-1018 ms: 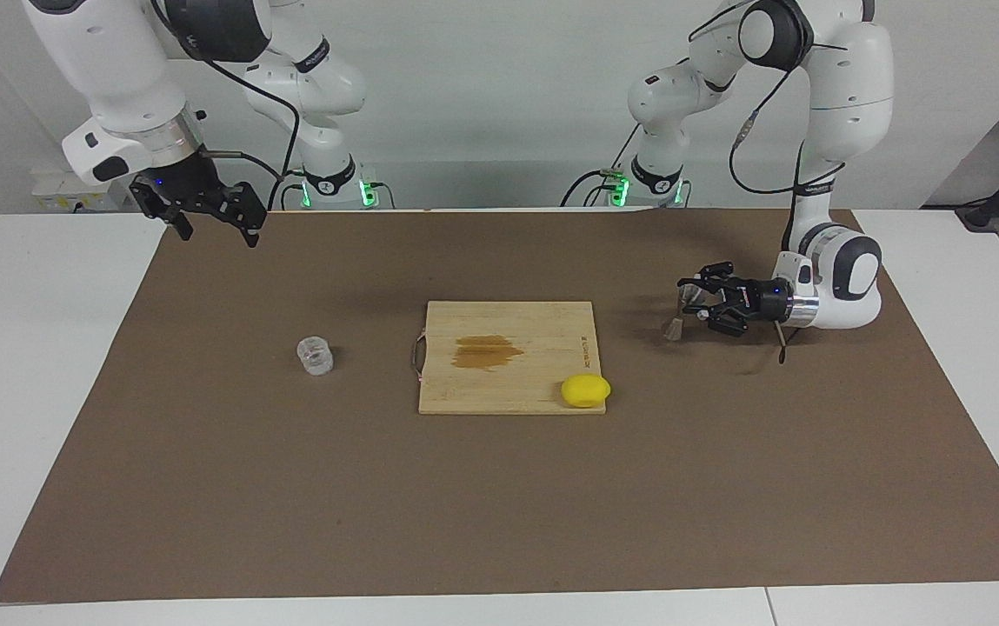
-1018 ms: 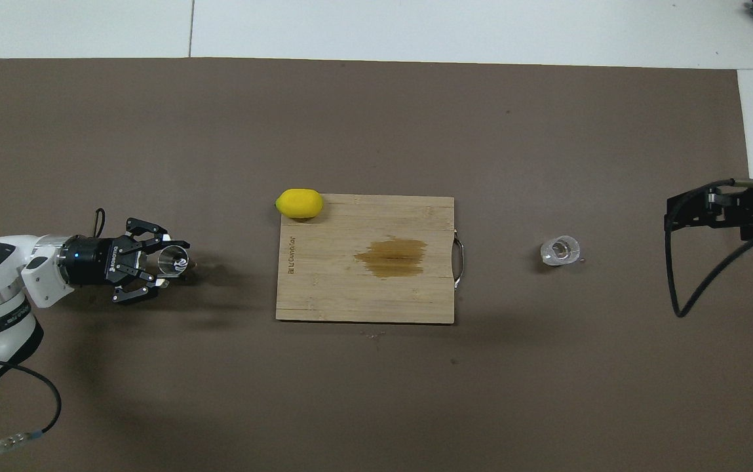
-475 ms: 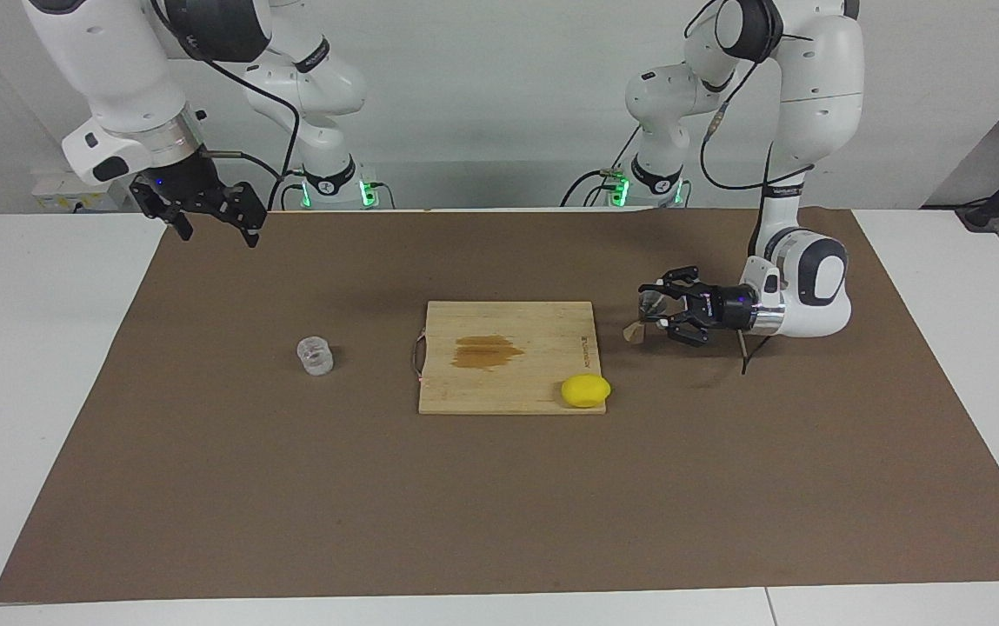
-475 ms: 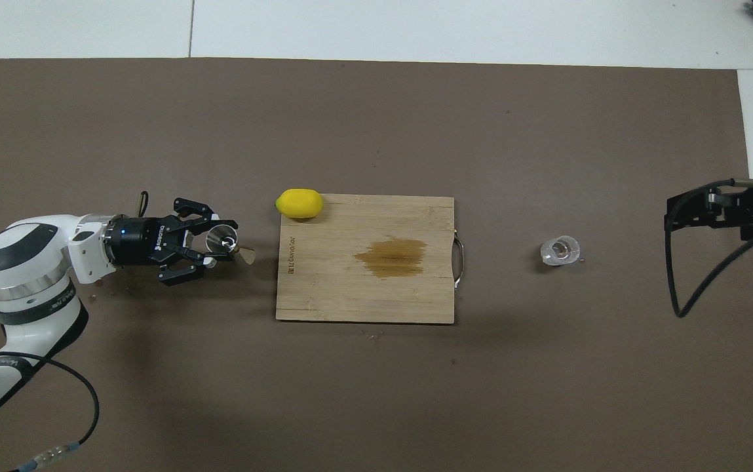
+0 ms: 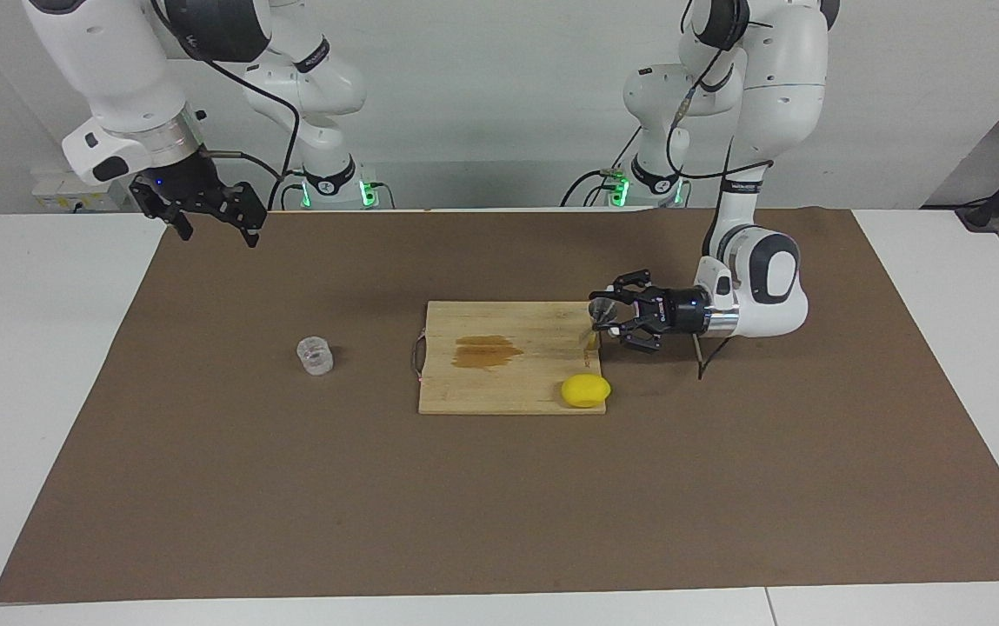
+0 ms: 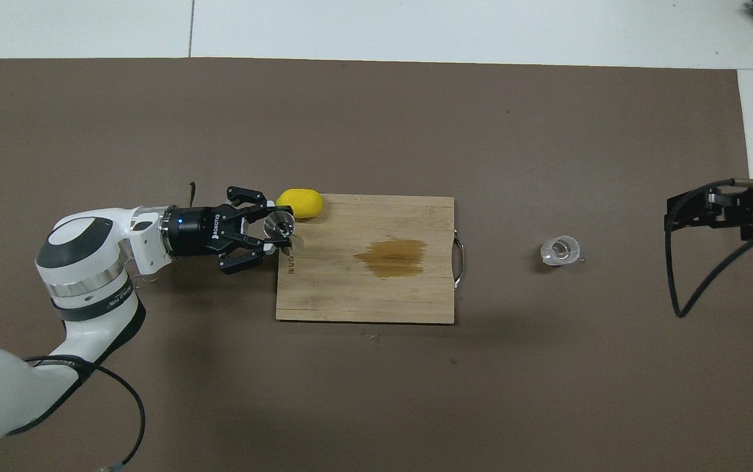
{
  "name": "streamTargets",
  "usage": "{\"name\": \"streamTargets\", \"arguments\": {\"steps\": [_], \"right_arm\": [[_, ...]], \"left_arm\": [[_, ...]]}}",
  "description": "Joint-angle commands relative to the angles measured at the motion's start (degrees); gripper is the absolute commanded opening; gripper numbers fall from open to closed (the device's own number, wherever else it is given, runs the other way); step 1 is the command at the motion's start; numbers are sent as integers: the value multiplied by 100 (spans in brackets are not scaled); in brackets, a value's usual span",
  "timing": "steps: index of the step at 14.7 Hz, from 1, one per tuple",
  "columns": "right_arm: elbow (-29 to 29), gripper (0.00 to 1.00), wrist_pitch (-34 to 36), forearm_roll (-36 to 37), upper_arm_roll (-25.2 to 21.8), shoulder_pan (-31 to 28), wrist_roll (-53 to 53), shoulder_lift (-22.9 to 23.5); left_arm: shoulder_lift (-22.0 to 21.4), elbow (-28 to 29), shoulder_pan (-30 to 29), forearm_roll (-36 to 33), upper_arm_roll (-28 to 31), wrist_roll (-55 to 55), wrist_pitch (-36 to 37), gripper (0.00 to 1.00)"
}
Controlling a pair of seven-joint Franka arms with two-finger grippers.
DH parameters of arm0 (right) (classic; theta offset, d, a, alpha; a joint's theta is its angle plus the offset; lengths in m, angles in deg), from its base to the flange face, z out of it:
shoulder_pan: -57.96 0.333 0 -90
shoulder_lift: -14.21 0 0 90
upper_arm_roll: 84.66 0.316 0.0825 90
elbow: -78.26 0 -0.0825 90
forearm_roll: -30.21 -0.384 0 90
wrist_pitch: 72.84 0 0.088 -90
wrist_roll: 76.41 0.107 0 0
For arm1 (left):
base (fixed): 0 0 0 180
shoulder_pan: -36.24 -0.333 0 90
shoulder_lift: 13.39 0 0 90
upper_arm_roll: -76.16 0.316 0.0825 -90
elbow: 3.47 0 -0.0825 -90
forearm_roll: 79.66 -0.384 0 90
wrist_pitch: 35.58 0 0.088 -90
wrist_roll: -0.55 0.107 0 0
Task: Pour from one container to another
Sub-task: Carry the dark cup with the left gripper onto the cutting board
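My left gripper holds the jigger (image 6: 280, 227) at the board's edge, short of the stain. It needs to move the jigger toward the brown stain (image 6: 391, 258) before it lets go.
My left gripper (image 5: 610, 315) is shut on the small steel jigger (image 5: 600, 313) and holds it just above the cutting board's edge toward the left arm's end; it also shows in the overhead view (image 6: 270, 229), with the jigger (image 6: 280, 227) seen open end up. The squat clear glass cup (image 5: 315, 355) stands on the brown mat beside the board toward the right arm's end, also in the overhead view (image 6: 560, 250). My right gripper (image 5: 216, 231) waits open and raised over the mat's corner at its own end (image 6: 700, 211).
A wooden cutting board (image 5: 508, 393) (image 6: 363, 301) lies mid-table with a brown wet stain (image 5: 487, 352) at its middle. A yellow lemon (image 5: 586, 390) (image 6: 299, 202) sits at the board's corner, just farther from the robots than the jigger.
My left gripper has carried the jigger along the table from its own end to the edge of the cutting board. The right arm and the glass cup have not moved.
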Motion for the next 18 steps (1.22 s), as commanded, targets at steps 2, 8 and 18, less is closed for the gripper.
{"name": "streamTargets", "arguments": {"steps": [2,8,18], "right_arm": [[-127,100,16,-60,26,-64,-49,-126],[-127,100,7,-60,35,-55,-49,-126],[-127,100,7,-60,26,-64,-49,-126]], "left_arm": [[-170,188,604,679,77,45,-470,0],[-126,276,1431,1831,77,1721,-1357,0],[-135,592,2460,3220,68,2805,-2157,0]]}}
